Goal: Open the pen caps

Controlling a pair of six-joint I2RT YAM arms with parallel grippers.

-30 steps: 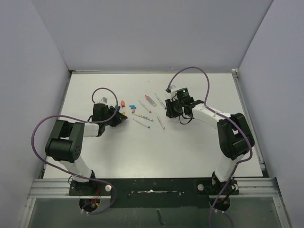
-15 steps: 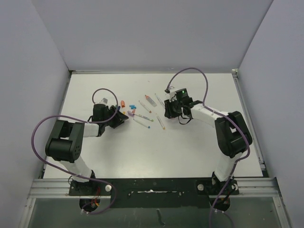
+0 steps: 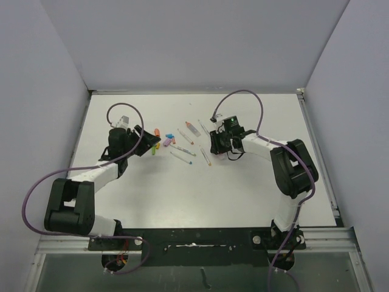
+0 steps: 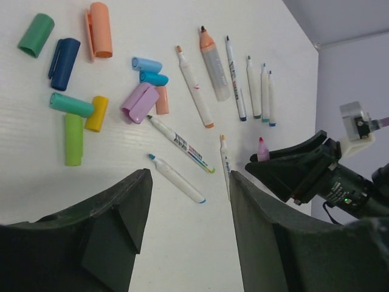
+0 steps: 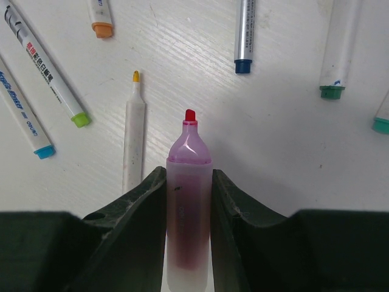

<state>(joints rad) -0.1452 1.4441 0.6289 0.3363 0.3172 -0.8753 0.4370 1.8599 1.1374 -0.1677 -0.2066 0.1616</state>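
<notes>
The pink highlighter hangs low over empty table beside the yellow-tipped pen and would land there, so it is now time for my right gripper to open.
Several loose pen caps lie in a cluster in the left wrist view: green, dark blue, orange, purple, teal, yellow, lime. They show in the top view too. Several uncapped white pens lie to their right. My left gripper is open and empty, raised left of the caps. My right gripper is shut on an uncapped pink highlighter, its red tip bare, low over the table.
Uncapped pens lie around the right gripper: a yellow-tipped one, a lime-ended and a blue-ended one, a dark blue-ended one. The white table is walled on three sides.
My left arm has risen, away from the caps; a purple cap now lies with the cluster. My right gripper has shifted slightly left with the highlighter.
</notes>
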